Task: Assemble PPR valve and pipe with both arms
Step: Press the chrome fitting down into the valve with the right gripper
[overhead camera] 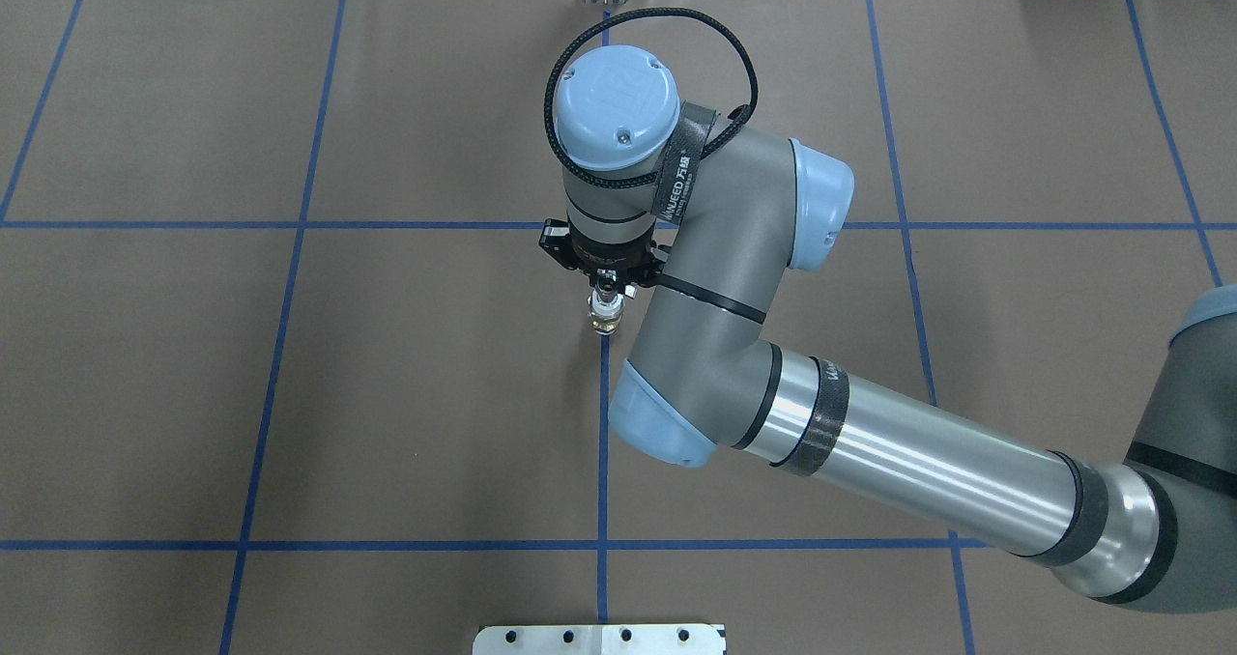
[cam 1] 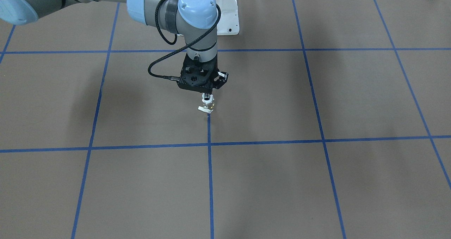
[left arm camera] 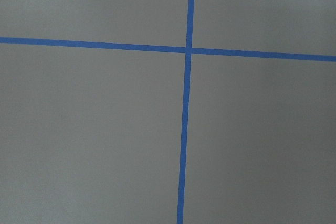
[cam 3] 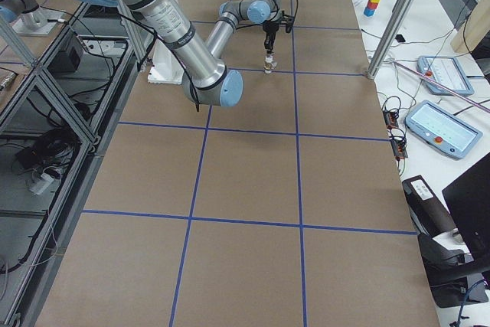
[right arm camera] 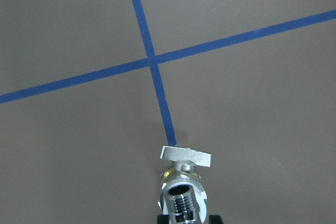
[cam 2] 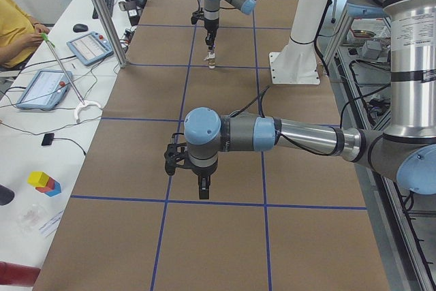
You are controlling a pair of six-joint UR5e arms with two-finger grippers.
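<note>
The chrome fitting already sits in the PPR valve, so it is time for my right gripper to open.
My right gripper [cam 1: 207, 95] points straight down near the table's middle and is shut on the upper end of the PPR valve [cam 1: 207, 105]. The valve hangs upright, brass body and flat whitish tab lowest, at the end of a blue tape line, at or just above the table. In the right wrist view [right arm camera: 186, 219] a threaded chrome opening [right arm camera: 181, 201] sits between the fingers, above the tab [right arm camera: 187, 155]. I cannot tell the pipe apart from the valve. The valve also shows overhead [overhead camera: 606, 319]. My left gripper [cam 2: 203, 189] hangs over bare table far from it, empty; I cannot tell if it is open or shut.
A blue tape grid [cam 1: 209, 168] marks the brown table. The white pedestal base [cam 1: 229, 18] stands at the robot's side of the table. Operators' desks with tablets [cam 2: 41, 88] and metal posts [cam 2: 102, 11] line the far table edge.
</note>
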